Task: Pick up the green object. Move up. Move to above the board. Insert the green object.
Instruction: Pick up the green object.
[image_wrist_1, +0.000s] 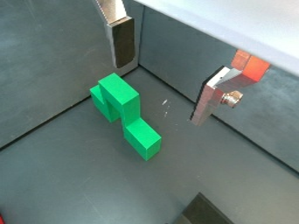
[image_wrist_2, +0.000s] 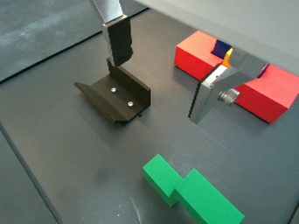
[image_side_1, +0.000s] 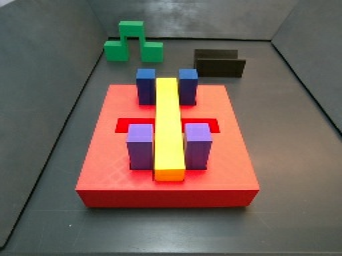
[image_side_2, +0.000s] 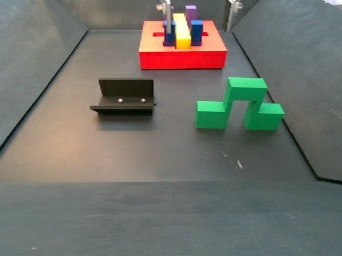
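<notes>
The green object has feet that stick out wide at the bottom, so my gripper should next grab it by its narrow raised top (image_side_1: 131, 29), where two flat sides face apart.
The green object (image_wrist_1: 122, 109) lies on the dark floor, a bright green bridge-like piece; it shows in both wrist views (image_wrist_2: 187, 188) and both side views (image_side_1: 131, 42) (image_side_2: 238, 105). The board (image_side_1: 167, 150) is a red square block with blue and purple posts and a long yellow bar; it also shows in a side view (image_side_2: 183, 55) and, in part, in a wrist view (image_wrist_2: 197, 54). My gripper (image_wrist_1: 163, 77) (image_wrist_2: 163, 72) is open and empty. It hangs well above the floor, apart from the green object, with nothing between its fingers (image_wrist_1: 121, 44).
The fixture (image_wrist_2: 114, 94), a dark L-shaped bracket, stands on the floor beside the green object. Grey walls enclose the floor on all sides. The green object lies near one wall (image_wrist_1: 198, 52).
</notes>
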